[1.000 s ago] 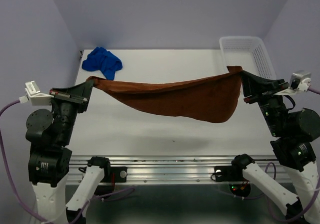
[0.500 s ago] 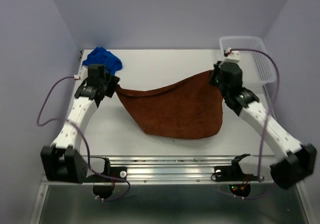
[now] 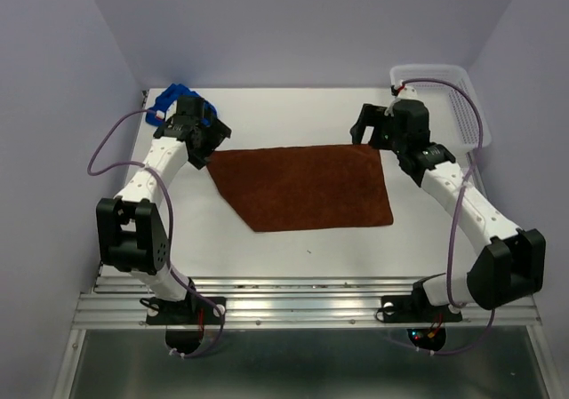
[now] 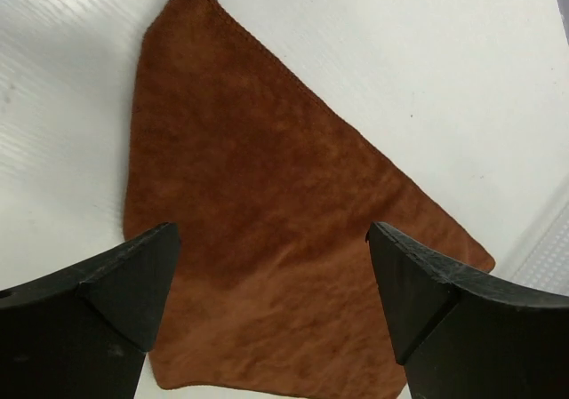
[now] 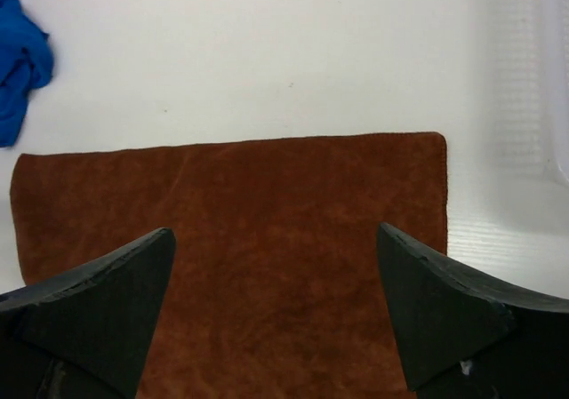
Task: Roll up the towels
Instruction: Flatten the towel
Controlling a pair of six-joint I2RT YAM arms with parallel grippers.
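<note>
Next, my left gripper grabs the brown towel by its far corner beside the blue towel, to straighten and fold the brown towel for rolling.
The rust-brown towel lies spread flat on the white table, its left side cut off at a slant. My left gripper hovers over its far left corner and stands open, nothing between its fingers; the brown towel fills the view below the left gripper. Above the far right corner my right gripper is open too, over the brown towel, right gripper empty. The blue towel sits bunched at the back left, partly behind my left arm, and shows as a blue towel edge.
A white mesh basket stands at the back right corner, just beyond my right arm, and its mesh wall shows in the right wrist view. Walls close in the table's left, right and far sides.
Both grippers opened and let go of the brown towel. It went from hanging stretched between them to lying flat on the table. Both arms reached toward the table's far side.
</note>
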